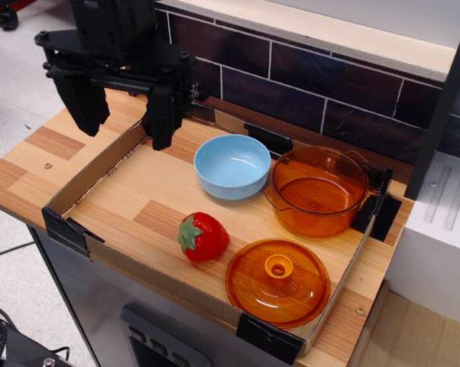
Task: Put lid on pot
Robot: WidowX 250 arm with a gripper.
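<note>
I should next pick up the lid by the narrow ring knob (278, 266) at its center, because the lid lies flat and spreads wide (249, 294).
The amber lid (277, 281) lies flat with its ring knob up at the tray's front right corner. The deep amber pot (319, 190) stands uncovered behind it at the back right, next to the light blue bowl. My black gripper (123, 122) hangs open and empty above the tray's back left edge, far to the left of both lid and pot. Its two fingers (163, 115) point down with a wide gap between them.
A light blue bowl (232, 165) sits mid-tray, touching or nearly touching the pot. A red strawberry toy (203, 236) lies left of the lid. The low cardboard tray wall (92, 172) rings the wooden surface. A dark tiled wall runs behind; a white appliance (436, 229) stands at right.
</note>
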